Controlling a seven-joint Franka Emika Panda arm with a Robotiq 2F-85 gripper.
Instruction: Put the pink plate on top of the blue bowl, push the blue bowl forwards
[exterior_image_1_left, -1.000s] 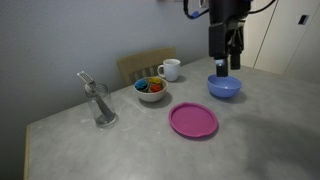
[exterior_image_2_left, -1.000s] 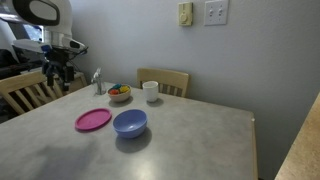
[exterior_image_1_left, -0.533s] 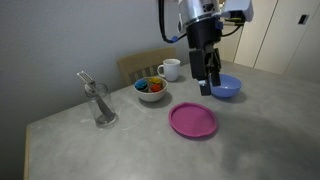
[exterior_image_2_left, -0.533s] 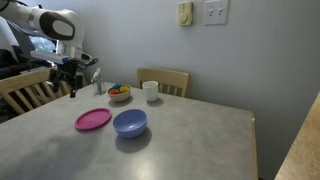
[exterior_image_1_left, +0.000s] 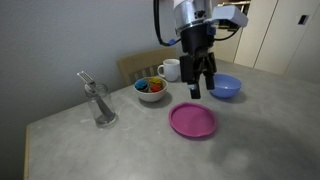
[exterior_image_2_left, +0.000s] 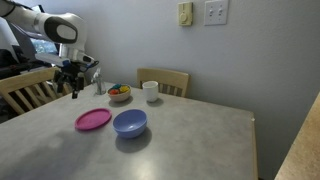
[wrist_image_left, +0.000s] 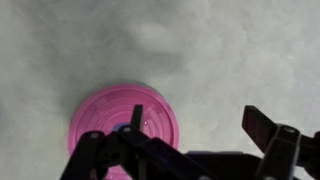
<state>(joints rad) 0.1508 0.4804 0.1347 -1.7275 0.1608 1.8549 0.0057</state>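
I should use my gripper to grab the pink plate's rim on the side away from the blue bowl (exterior_image_1_left: 226, 87). Then the plate's bottom stays free to rest on top of the bowl.
The pink plate (exterior_image_1_left: 193, 120) lies flat on the grey table, also seen in the other exterior view (exterior_image_2_left: 93, 120) and at the lower left of the wrist view (wrist_image_left: 118, 125). The blue bowl (exterior_image_1_left: 226, 87) stands upright beside it, apart from it (exterior_image_2_left: 130, 123). My gripper (exterior_image_1_left: 201, 88) hangs open and empty above the table, off to the side of the plate that is away from the bowl. It also shows in an exterior view (exterior_image_2_left: 72, 90). In the wrist view its fingers (wrist_image_left: 205, 130) are spread wide with bare table between them.
A white bowl with colourful contents (exterior_image_1_left: 151, 89) and a white mug (exterior_image_1_left: 170, 69) stand behind the plate. A glass with utensils (exterior_image_1_left: 99, 104) stands further along the table. A wooden chair (exterior_image_2_left: 163, 80) is at the table's far side.
My gripper has moved down and sideways toward the pink plate. It stays open. The plate and bowl have not moved.
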